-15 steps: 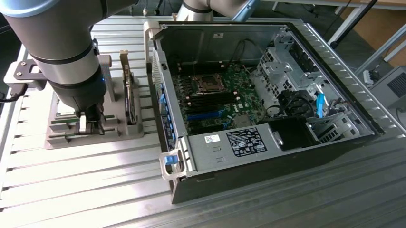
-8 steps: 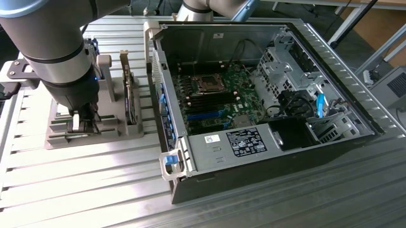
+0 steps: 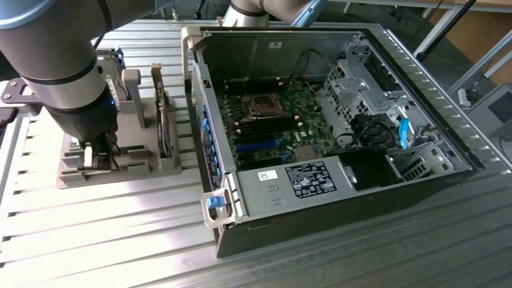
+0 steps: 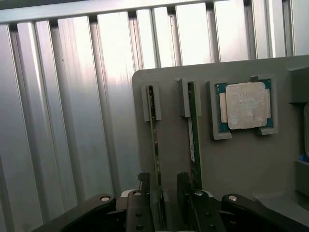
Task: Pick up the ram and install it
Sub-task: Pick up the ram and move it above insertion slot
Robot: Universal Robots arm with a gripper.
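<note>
Next, my gripper grabs the ram by its exposed long upper edge, because the grey slots surround the ram's ends and lower side.
Two thin green sticks stand on edge in slots of a grey holder. The ram runs down between my fingers. Its twin, with a whitish label, stands one slot over, just outside one finger. My gripper is open, with one finger on each side of the ram and a small gap to it. In the exterior view the gripper is low over the holder, at that view's left, beside the open computer case.
A processor chip lies in a square pocket of the holder. An upright card stands on the holder close to the case wall. The motherboard lies inside the case, next to a power supply. Ribbed metal tabletop surrounds everything.
</note>
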